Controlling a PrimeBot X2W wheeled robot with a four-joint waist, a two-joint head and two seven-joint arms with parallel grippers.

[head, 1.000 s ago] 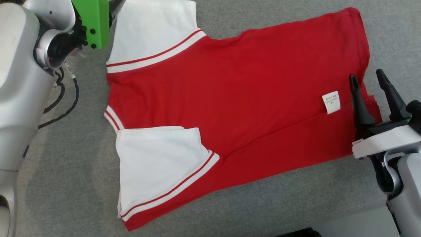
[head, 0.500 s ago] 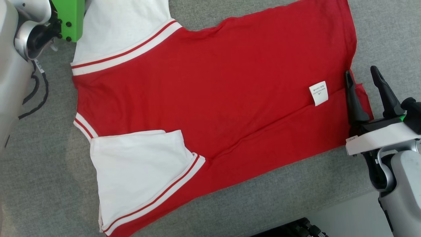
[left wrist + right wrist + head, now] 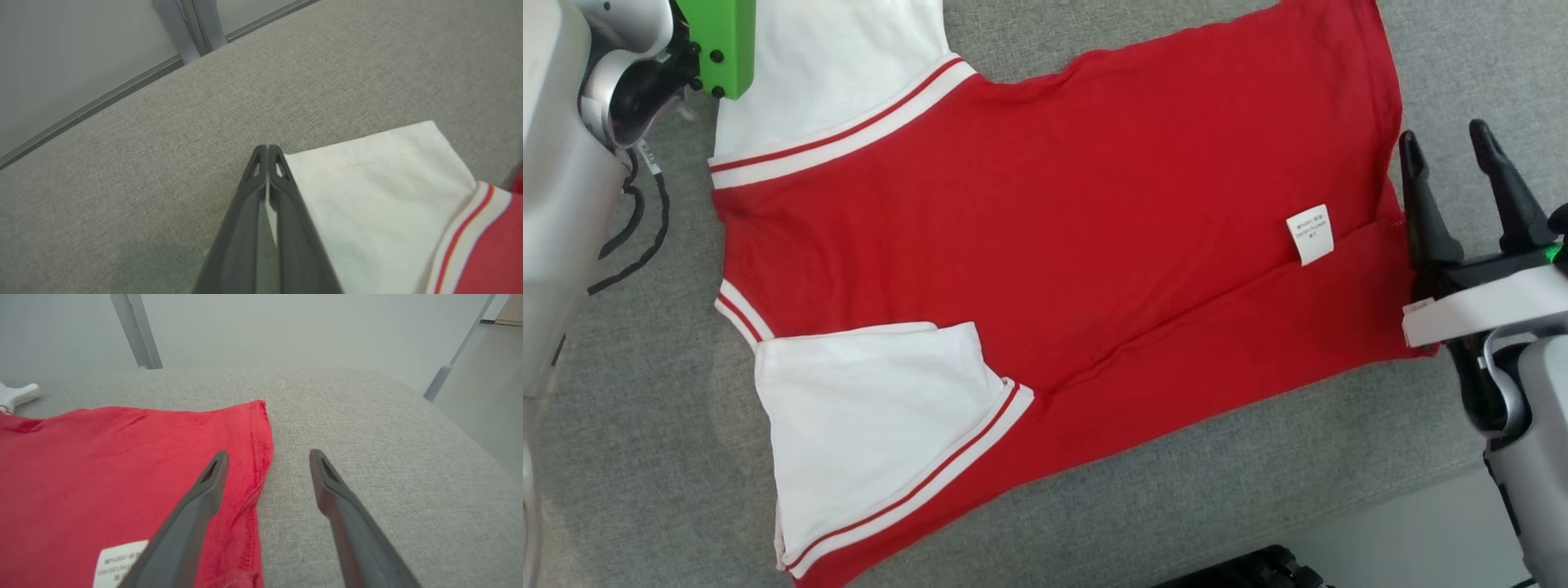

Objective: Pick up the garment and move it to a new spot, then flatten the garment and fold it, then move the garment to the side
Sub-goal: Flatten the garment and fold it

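Observation:
Next, my right gripper pinches the shirt's hem corner [image 3: 1416, 343], where the shirt's edge is free, since the red shirt lies flat on the grey surface.
The garment [image 3: 1054, 212] is a red shirt with white sleeves, lying flat and inside out on the grey surface, its white label [image 3: 1311, 233] showing. In the left wrist view my left gripper [image 3: 267, 150] is shut at the corner of the far white sleeve [image 3: 367, 196], with a sliver of white cloth between its fingers. In the head view its green mount [image 3: 723, 45] sits beside that sleeve [image 3: 825, 65]. My right gripper [image 3: 1444, 137] stands open at the hem [image 3: 255, 457]. One of its fingers [image 3: 196, 510] is over the red cloth, the other over bare grey fabric.
The grey padded surface [image 3: 1258, 482] ends at the lower right, where pale floor [image 3: 1405, 531] shows. Grey frame legs [image 3: 137, 330] and a light wall stand beyond its far edge. A black cable [image 3: 637, 237] hangs by my left arm.
My left gripper has closed at the sleeve corner. The right gripper has moved only slightly and is still at the hem. The head camera has shifted slightly.

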